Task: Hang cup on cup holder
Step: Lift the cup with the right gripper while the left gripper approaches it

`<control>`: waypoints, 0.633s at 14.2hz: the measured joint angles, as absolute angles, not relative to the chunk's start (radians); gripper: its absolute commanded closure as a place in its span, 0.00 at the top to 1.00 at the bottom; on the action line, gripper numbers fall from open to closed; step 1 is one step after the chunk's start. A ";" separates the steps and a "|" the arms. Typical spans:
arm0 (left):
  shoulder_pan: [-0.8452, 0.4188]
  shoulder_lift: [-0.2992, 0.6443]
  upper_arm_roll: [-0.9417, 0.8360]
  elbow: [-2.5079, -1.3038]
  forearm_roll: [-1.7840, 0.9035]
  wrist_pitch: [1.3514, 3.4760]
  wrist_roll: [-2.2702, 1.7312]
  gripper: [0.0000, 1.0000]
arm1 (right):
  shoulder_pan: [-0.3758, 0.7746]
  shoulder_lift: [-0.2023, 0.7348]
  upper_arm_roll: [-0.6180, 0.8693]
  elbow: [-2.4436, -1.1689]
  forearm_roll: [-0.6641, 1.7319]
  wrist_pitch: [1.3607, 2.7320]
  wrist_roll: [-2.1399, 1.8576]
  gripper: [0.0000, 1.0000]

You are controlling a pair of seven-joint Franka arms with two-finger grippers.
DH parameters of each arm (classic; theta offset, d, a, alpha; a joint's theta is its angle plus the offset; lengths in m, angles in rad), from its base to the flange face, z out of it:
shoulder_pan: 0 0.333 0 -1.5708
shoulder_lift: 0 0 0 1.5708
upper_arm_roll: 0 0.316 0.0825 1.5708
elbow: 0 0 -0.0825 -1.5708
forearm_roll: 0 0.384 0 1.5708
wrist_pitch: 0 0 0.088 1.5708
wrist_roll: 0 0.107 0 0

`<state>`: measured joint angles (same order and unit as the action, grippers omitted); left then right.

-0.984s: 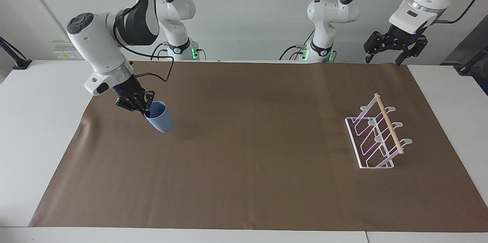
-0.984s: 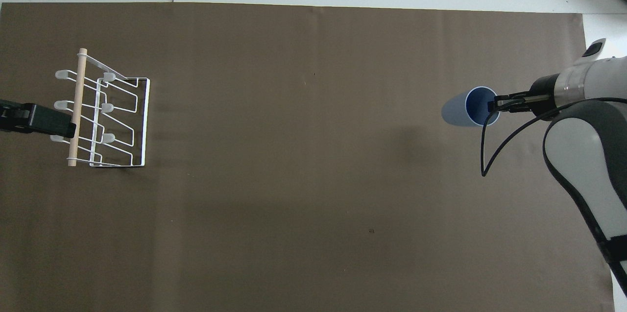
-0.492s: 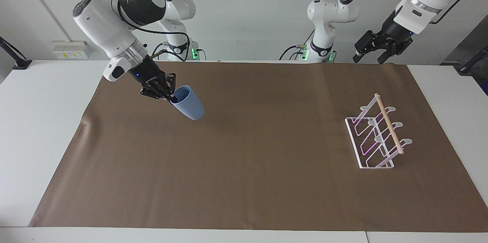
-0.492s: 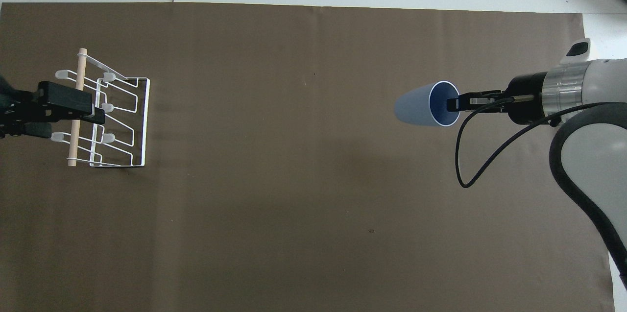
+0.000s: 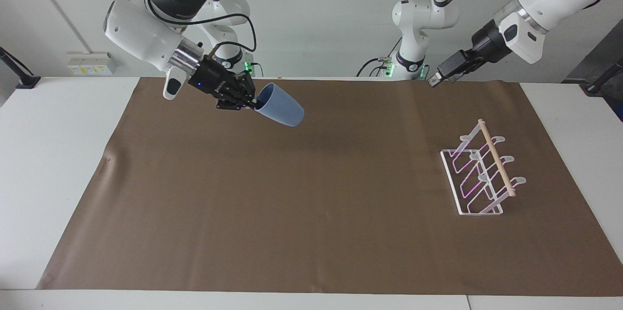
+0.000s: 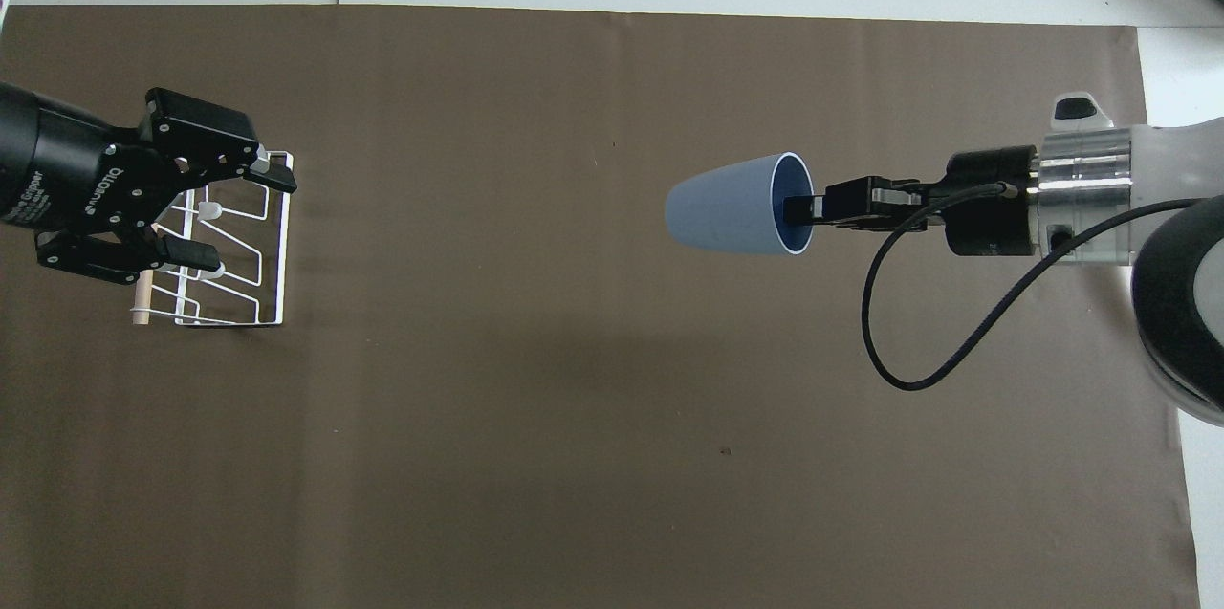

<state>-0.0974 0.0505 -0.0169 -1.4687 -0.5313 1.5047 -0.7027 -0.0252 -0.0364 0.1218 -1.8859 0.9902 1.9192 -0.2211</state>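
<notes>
My left gripper grabs the light-blue cup by its free base end [image 6: 690,208] next, since my right gripper stays shut on the cup's rim with a finger inside.
The light-blue cup [image 5: 283,112] [image 6: 732,207] hangs sideways in the air over the brown mat, base pointing toward the left arm's end of the table. My right gripper [image 5: 255,104] [image 6: 798,207] is shut on its rim, one finger inside the mouth. The white wire cup holder [image 5: 496,159] [image 6: 283,236] with its wooden bar stands on the mat at the left arm's end. My left gripper [image 5: 432,80] [image 6: 244,217] is open and empty, high in the air; it covers part of the rack in the overhead view without touching it.
A brown mat [image 5: 311,203] [image 6: 574,399] covers most of the white table [image 5: 53,164]. Nothing else lies on it between the cup and the rack.
The right arm raised the cup higher and carried it toward the table's middle, tipping it more level. The left gripper swung out and turned, now covering the rack from above.
</notes>
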 measured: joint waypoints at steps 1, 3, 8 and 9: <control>-0.098 0.064 -0.032 -1.461 -0.549 1.532 -0.770 1.00 | -0.019 -0.042 0.122 -1.891 1.046 1.919 -0.221 0.00; -0.099 0.083 -0.079 -1.450 -0.571 1.584 -0.908 1.00 | -0.001 -0.052 0.123 -1.909 1.175 1.918 -0.221 0.00; -0.140 0.116 -0.108 -1.429 -0.610 1.655 -1.182 1.00 | 0.067 -0.057 0.124 -1.970 1.457 1.921 -0.221 0.00; -0.144 0.122 -0.117 -1.419 -0.612 1.660 -1.233 1.00 | 0.073 -0.056 0.124 -1.988 1.505 1.922 -0.222 0.00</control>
